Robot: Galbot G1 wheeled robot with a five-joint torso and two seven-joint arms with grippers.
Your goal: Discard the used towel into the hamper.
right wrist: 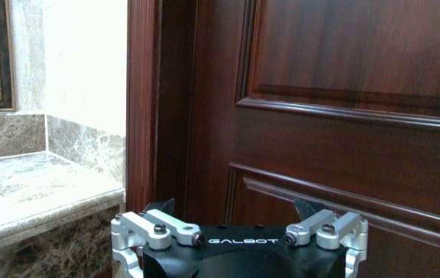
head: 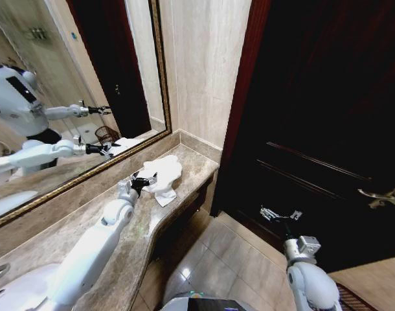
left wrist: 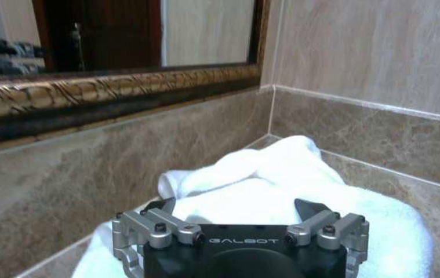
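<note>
I will next grab the towel with my left gripper by that raised fold (head: 152, 175), since the towel lies slack with a fold bunched up.
The used towel (head: 164, 175) is a crumpled white heap on the marble counter (head: 87, 214) near its far corner, under the mirror. My left gripper (head: 144, 183) is at the towel's near edge, open; in the left wrist view the towel (left wrist: 282, 179) lies just beyond the spread fingers of that gripper (left wrist: 235, 204), none of it pinched. My right gripper (head: 280, 212) hangs open over the floor in front of the dark door, and in the right wrist view it (right wrist: 235, 204) holds nothing. The hamper (head: 107, 134) appears as a reflection in the mirror.
A gold-framed mirror (head: 68, 97) runs along the wall behind the counter. A dark wooden door (head: 327, 129) with a brass handle (head: 382, 196) stands to the right. A white sink (head: 16, 291) sits at the counter's near end. Tiled floor (head: 217, 259) lies below.
</note>
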